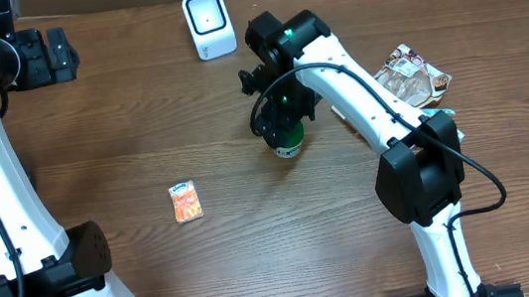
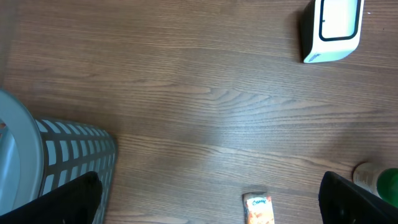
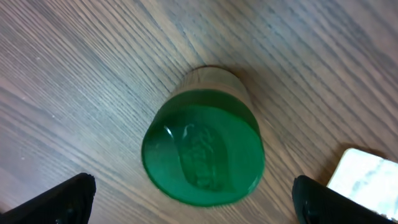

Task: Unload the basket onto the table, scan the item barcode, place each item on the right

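Note:
The container's body has to stay uncovered to scan the barcode. My right gripper should grab the container by its green lid (image 1: pixel 290 138) (image 3: pixel 202 152) from above.
The item, a small upright container with a green lid (image 3: pixel 202 152), stands mid-table (image 1: pixel 289 144). My right gripper (image 3: pixel 196 202) hangs open directly above it, one finger on each side of the lid and neither touching; from above, the gripper (image 1: pixel 277 117) covers most of the container. The white barcode scanner (image 1: pixel 208 23) stands at the table's far edge, also in the left wrist view (image 2: pixel 333 28). My left gripper (image 1: pixel 62 55) is open and empty, high over the far left (image 2: pixel 208 205). The green lid (image 2: pixel 387 184) peeks in at that view's right edge.
A small orange packet (image 1: pixel 186 200) lies flat on the table left of the container (image 2: pixel 258 208). A crinkled snack bag (image 1: pixel 416 73) lies at the right. A slatted grey basket (image 2: pixel 68 155) stands off the left side. A white flat thing (image 3: pixel 367 177) lies right of the container.

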